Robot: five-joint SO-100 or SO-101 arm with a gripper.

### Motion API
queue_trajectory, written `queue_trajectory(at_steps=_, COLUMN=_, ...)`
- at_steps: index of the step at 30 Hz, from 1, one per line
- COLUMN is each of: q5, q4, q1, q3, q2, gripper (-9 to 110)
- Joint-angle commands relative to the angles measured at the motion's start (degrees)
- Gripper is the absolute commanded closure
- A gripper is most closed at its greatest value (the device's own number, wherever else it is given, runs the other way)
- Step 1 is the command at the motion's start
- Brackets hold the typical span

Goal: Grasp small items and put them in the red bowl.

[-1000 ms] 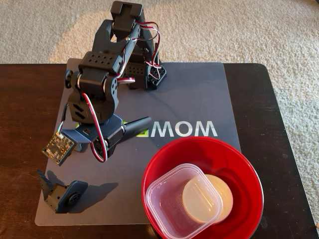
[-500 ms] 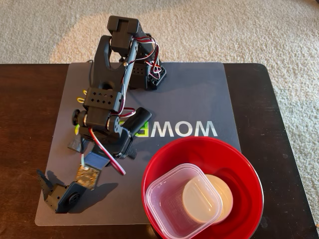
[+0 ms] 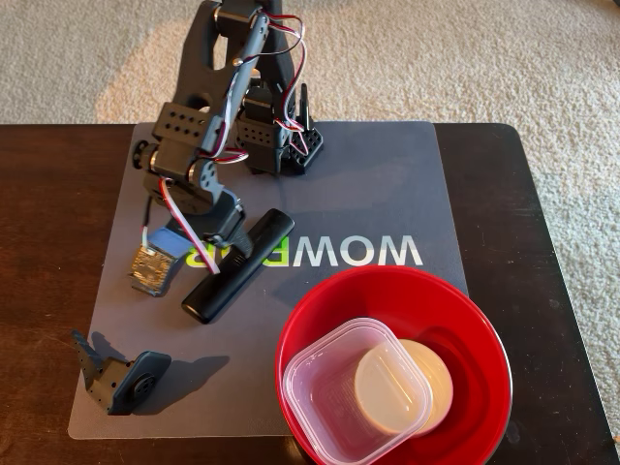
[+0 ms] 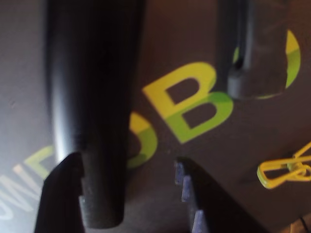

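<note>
To put the slim black remote in the red bowl, my gripper next needs to grab the remote by its middle (image 3: pixel 238 267).
The slim black remote (image 3: pixel 240 263) lies diagonally on the grey mat, left of the red bowl (image 3: pixel 484 334). My gripper (image 3: pixel 223 260) hangs low over the remote's middle. In the wrist view the remote (image 4: pixel 92 97) runs down between my fingers; the gripper (image 4: pixel 125 162) is open, with the remote against the left finger (image 4: pixel 58 199) and a gap to the toothed right finger (image 4: pixel 194 199). Inside the red bowl sit the clear square tub (image 3: pixel 339 387) and a small round beige object (image 3: pixel 431 378). A dark grey plastic part (image 3: pixel 121 378) rests at the mat's front left corner.
The arm's base (image 3: pixel 281 145) stands at the back of the mat (image 3: pixel 387 184). In the wrist view a yellow clip (image 4: pixel 284 170) and a dark grey piece (image 4: pixel 257 53) lie on the mat to the right. The dark wooden table (image 3: pixel 542 213) borders carpet behind.
The gripper head has swung from near the grey part at the front left back up over the remote, and the arm has folded toward its base. The remote now shows nearly full length.
</note>
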Motion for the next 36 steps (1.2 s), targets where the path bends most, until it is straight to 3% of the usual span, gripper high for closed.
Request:
queue_trajectory(at_steps=1, q5=-0.3, q4=-6.6, q1=0.0, q3=3.5, q2=2.6, gripper=76)
queue_trajectory(at_steps=13, q5=-1.8, q4=-15.5, q1=-4.2, q3=11.4, q2=4.7, gripper=75)
queue_trajectory(at_steps=21, q5=-3.3, q4=-18.0, q1=-5.0, q3=14.3, q2=7.0, gripper=101)
queue_trajectory(at_steps=29, q5=-3.9, q4=-18.1, q1=-5.1, q3=13.9, q2=8.5, gripper=101)
queue_trajectory(at_steps=36, q5=-6.3, q4=-15.3, q1=-5.9, q3=13.6, q2=22.1, gripper=101)
